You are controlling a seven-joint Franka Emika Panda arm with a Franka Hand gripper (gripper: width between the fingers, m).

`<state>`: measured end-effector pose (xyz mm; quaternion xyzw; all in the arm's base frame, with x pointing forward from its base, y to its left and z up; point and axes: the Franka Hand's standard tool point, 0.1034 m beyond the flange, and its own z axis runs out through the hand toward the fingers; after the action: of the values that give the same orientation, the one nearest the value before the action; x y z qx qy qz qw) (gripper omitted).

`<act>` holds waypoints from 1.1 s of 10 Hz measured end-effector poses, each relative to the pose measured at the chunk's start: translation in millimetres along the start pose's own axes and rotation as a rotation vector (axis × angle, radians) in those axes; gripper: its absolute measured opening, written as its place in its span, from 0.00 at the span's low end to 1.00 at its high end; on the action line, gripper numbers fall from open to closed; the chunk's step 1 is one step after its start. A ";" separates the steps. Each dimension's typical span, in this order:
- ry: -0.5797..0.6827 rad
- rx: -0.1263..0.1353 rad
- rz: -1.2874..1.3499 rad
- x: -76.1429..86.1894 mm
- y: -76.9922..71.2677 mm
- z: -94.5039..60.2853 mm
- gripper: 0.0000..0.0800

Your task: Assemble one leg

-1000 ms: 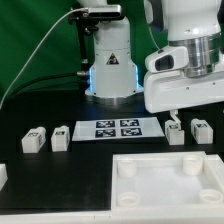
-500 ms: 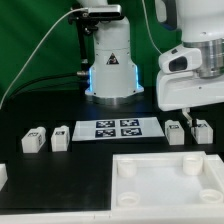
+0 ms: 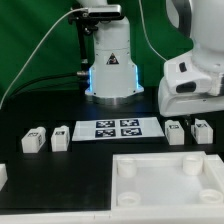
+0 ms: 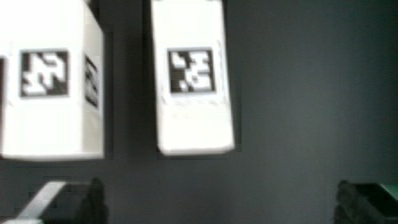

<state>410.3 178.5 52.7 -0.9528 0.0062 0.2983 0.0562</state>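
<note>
My gripper needs to move down about 4 cm and about 3 cm toward the leg before it closes on the white leg (image 4: 192,90). My gripper's fingers are short of the leg, so they would miss it if I closed now.
Four legs, small white posts with black-and-white tags, lie on the black table. Two are at the exterior view's left (image 3: 35,140) (image 3: 59,137) and two at its right (image 3: 177,132) (image 3: 201,130). My gripper (image 3: 190,117) hangs just above the right pair, without touching them. In the wrist view the two legs (image 4: 50,90) (image 4: 196,80) lie side by side ahead of the gripper (image 4: 222,205). Its dark fingertips (image 4: 71,200) stand wide apart with only bare table between them. The gripper is open and empty.
The large white tray-like piece with round corner sockets (image 3: 165,180) lies at the front. The marker board (image 3: 118,128) lies in the middle, before the robot's base (image 3: 110,70). Another white part (image 3: 3,172) shows at the left edge.
The arm has moved toward the exterior view's right and slightly lower, coming over the right pair of legs. No part has moved.
</note>
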 end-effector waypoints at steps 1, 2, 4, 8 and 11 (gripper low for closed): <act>-0.056 0.003 0.002 3.4 -0.9 0.7 0.81; -0.166 -0.002 0.003 -2.7 0.6 3.6 0.81; -0.206 0.005 0.003 8.7 -2.1 6.3 0.81; -0.214 -0.010 0.020 3.6 -6.3 39.9 0.81; -0.221 -0.016 0.020 -0.6 -5.2 51.3 0.81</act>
<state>380.9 189.3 11.8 -0.9143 0.0070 0.4023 0.0462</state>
